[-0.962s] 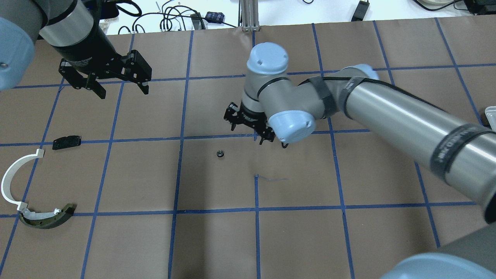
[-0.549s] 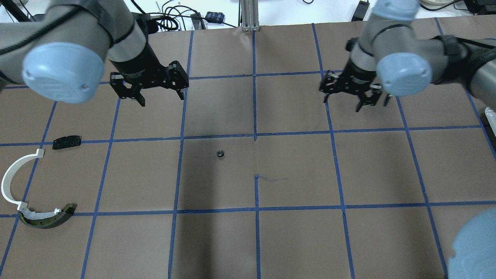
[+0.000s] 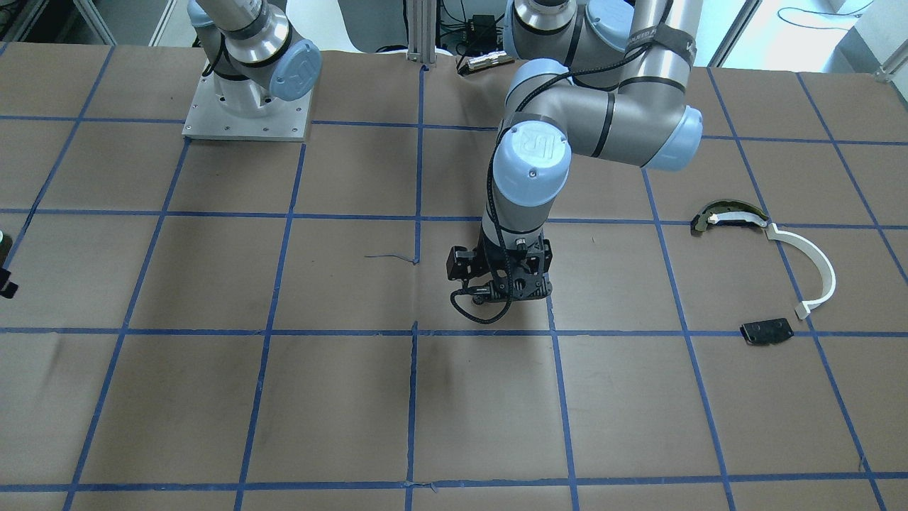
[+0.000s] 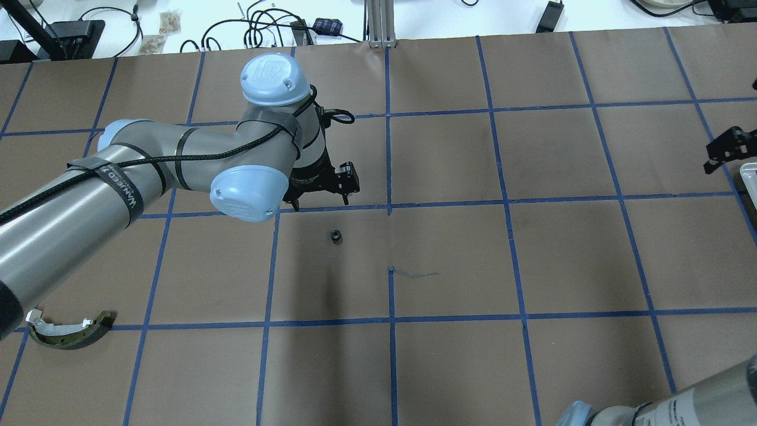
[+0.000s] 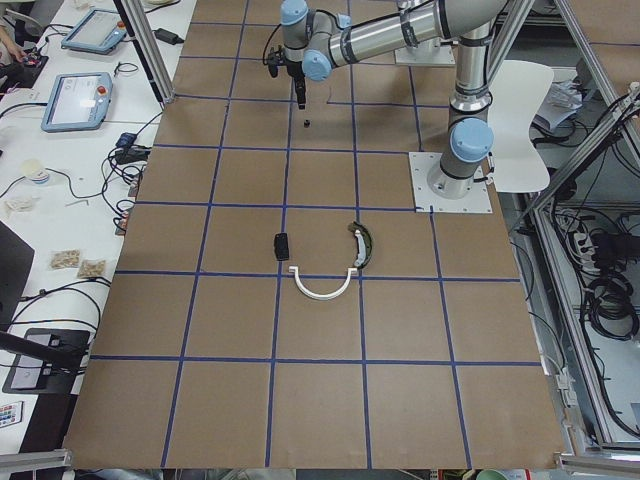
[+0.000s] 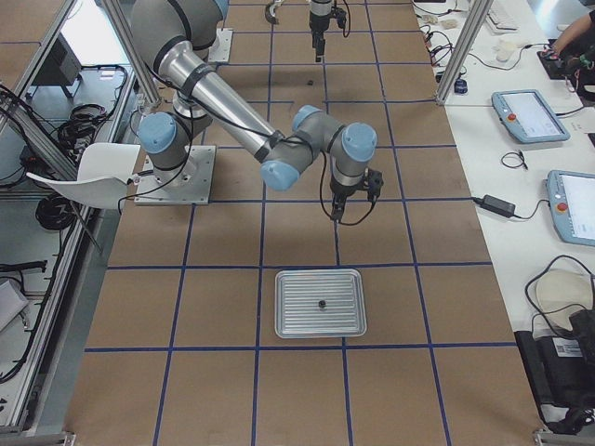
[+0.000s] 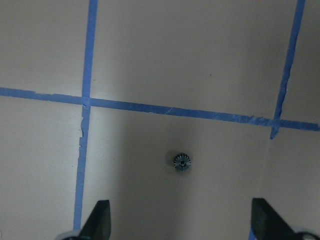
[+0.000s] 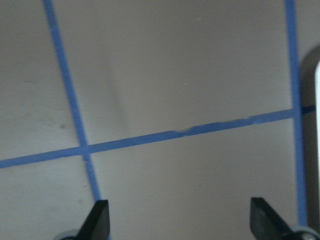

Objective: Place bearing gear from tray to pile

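The small black bearing gear needs to go onto the pile, so my left gripper will next grab it by its toothed rim (image 7: 182, 156).
A small black bearing gear (image 4: 336, 235) lies on the brown table near its middle. It also shows in the left wrist view (image 7: 182, 161). My left gripper (image 4: 320, 204) is open and hovers just behind the gear, with the gear between and ahead of its fingertips (image 7: 100, 220). My right gripper (image 8: 182, 222) is open and empty over the table's right half, beside the tray (image 6: 288, 279). The pile sits far left: a white arc strip (image 3: 816, 266), an olive-and-white curved piece (image 4: 71, 334) and a black plate (image 3: 766, 331).
A small dark part (image 6: 321, 304) lies in the metal tray. My left arm (image 4: 148, 171) covers the white arc and black plate in the overhead view. Cables (image 4: 260, 29) lie beyond the table's far edge.
My left arm has swung in toward the table's middle and now hangs by the gear. My right arm has pulled back to the right edge near the tray. The gear has not moved.
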Robot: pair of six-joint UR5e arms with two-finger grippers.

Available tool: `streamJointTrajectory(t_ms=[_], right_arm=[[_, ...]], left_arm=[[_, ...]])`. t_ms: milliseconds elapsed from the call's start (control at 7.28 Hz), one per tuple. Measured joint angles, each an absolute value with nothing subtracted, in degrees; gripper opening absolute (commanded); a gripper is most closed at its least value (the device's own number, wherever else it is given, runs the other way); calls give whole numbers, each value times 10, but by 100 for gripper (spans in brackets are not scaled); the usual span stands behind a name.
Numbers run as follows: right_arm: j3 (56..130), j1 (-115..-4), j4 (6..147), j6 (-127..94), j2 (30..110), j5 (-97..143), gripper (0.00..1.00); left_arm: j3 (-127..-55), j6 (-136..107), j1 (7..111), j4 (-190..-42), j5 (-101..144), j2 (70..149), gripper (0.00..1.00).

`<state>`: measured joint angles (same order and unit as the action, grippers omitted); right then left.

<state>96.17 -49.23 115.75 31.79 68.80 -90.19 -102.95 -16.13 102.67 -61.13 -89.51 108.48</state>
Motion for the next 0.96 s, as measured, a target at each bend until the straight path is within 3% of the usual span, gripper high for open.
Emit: streamJointTrajectory(t_ms=[275, 962], right_arm=[[953, -432, 1249, 399, 632, -926, 98], [923, -383, 1304, 446, 567, -939, 82]], left_arm=[[-1032, -100, 1027, -586, -901, 1121, 100], [-1047, -93, 1028, -575, -901, 1152, 100]])
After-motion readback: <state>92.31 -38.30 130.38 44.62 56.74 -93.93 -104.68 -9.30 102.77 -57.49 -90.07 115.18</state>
